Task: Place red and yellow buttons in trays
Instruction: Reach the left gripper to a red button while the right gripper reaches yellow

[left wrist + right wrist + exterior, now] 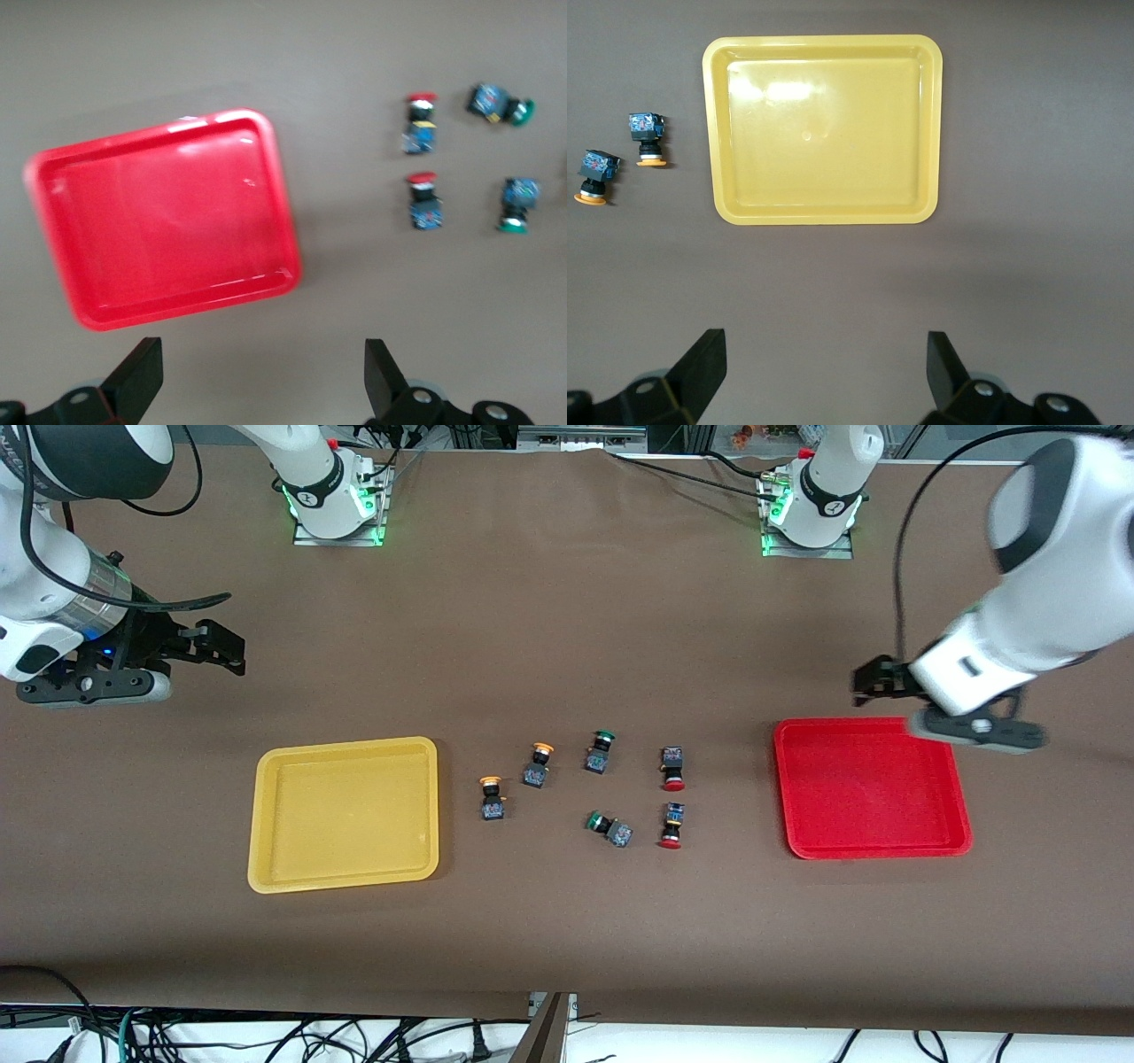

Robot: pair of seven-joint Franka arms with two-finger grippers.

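I should place a red button in the red tray (pixel 873 788), so next I should take hold of it by its circuit-board body (pixel 671 759) with my left gripper.
The yellow tray (pixel 345 813) lies empty toward the right arm's end, and the red tray (pixel 873 788) lies empty toward the left arm's end. Between them on the cloth lie two yellow-capped buttons (pixel 492 797) (pixel 538 764) and two red-capped buttons (pixel 672 769) (pixel 671 825). My left gripper (pixel 873 682) is open and empty, over the cloth by the red tray's edge (pixel 164 217). My right gripper (pixel 221 646) is open and empty, over the cloth by the yellow tray (pixel 824 128). The right wrist view shows the yellow buttons (pixel 647 137) (pixel 595 175). The left wrist view shows the red ones (pixel 420 124) (pixel 424 199).
Two green-capped switches (pixel 601 751) (pixel 609 827) lie between the yellow and red buttons. They also show in the left wrist view (pixel 499 104) (pixel 516 204). The brown cloth covers the table, and both arm bases stand along its edge farthest from the front camera.
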